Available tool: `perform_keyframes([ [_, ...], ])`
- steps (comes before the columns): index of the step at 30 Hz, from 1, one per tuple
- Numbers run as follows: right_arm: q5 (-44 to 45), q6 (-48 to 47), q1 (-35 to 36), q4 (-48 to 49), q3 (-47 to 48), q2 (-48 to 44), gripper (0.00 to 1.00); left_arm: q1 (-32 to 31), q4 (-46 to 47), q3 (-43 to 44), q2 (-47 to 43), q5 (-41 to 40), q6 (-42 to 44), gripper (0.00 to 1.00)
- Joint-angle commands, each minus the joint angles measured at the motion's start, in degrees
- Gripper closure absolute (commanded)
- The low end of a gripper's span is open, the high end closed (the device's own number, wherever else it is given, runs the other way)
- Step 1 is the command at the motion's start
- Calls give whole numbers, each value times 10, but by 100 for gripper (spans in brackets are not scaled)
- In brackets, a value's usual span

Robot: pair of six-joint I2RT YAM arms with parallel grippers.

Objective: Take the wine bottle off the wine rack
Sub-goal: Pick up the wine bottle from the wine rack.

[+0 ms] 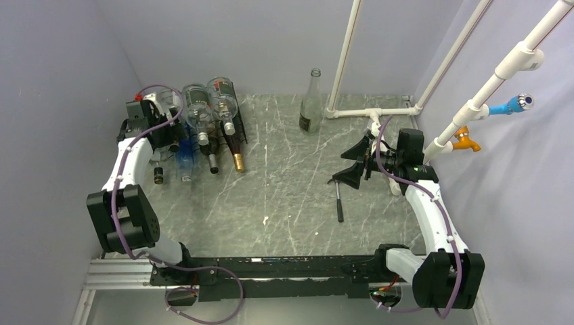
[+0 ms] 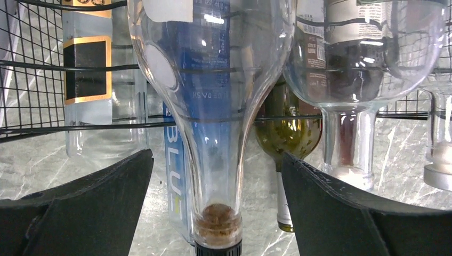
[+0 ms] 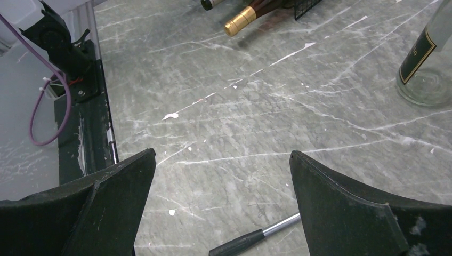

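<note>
The wide body of the clear wine bottle has to stay free to slide off the rack, so the left gripper should next grab the bottle by its neck [image 2: 217, 173].
The black wire wine rack [image 1: 238, 130] stands at the far left and holds several bottles lying neck-forward. In the left wrist view its wires [image 2: 53, 128] cross behind the bottles. A clear wine bottle [image 2: 213, 80] with a cork and black cap lies on the upper tier. My left gripper [image 2: 216, 160] is open with that bottle's neck between the fingers, which stand apart from the glass on both sides. In the top view the left gripper [image 1: 176, 139] is at the rack's front. My right gripper [image 1: 352, 162] is open and empty over the table, as the right wrist view [image 3: 223, 154] also shows.
A clear bottle [image 1: 311, 101] stands upright at the back centre and shows in the right wrist view [image 3: 426, 69]. A black-handled metal tool [image 1: 338, 202] lies under the right gripper. White pipes [image 1: 372, 112] run along the back right. A gold-capped bottle neck [image 3: 240, 20] sticks out of the rack.
</note>
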Motion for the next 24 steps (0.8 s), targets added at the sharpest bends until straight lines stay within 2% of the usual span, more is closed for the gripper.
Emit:
perform_keyframes([
  [1, -24, -13, -3, 16, 3, -8, 0, 4, 15, 37, 16, 13, 14, 6],
  [11, -22, -16, -2, 14, 5, -6, 0, 4, 14, 52, 51, 17, 27, 17],
  [17, -21, -17, -2, 13, 4, -6, 0, 4, 15, 52, 63, 22, 26, 27],
  [24, -20, -19, -2, 12, 5, -8, 0, 4, 22, 47, 74, 22, 27, 32],
])
